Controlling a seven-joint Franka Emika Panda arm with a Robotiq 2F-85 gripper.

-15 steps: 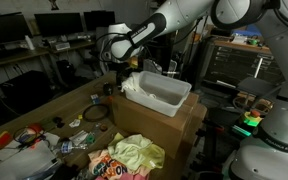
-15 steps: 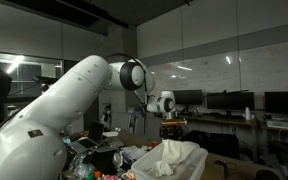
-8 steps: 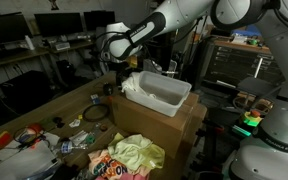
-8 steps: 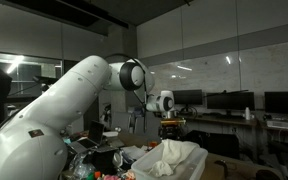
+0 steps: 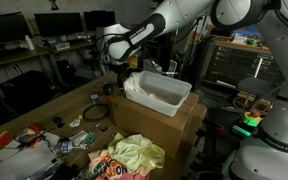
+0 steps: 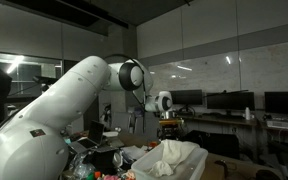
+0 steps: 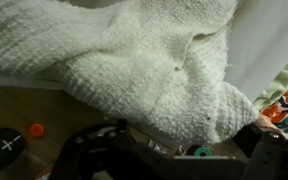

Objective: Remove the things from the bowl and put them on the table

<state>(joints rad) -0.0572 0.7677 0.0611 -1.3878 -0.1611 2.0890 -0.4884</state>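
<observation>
The white towel's lower fold (image 7: 189, 122) is between the robot's spread fingers, as deep as their ends, so the gripper should close on the towel now.
A white tub-shaped bowl (image 5: 169, 93) stands on a cardboard box (image 5: 164, 125). A white towel (image 5: 132, 84) hangs over the bowl's near-left rim. In an exterior view it rises to a peak (image 6: 170, 152) under my gripper (image 6: 167, 124). My gripper (image 5: 118, 66) is right above that rim and is open. In the wrist view the towel (image 7: 134, 60) fills most of the frame and my dark fingers show at the bottom. The rest of the bowl's inside is hard to see.
The table (image 5: 44, 115) beside the box holds clutter: a black cable coil (image 5: 95, 114), small parts, and yellow and patterned cloths (image 5: 129, 155). An orange cap (image 7: 36, 130) and black objects lie on the table beside the box. Monitors (image 5: 59, 25) and racks stand behind.
My gripper has shifted slightly left at the bowl's rim, with the towel under it. Nothing else has moved.
</observation>
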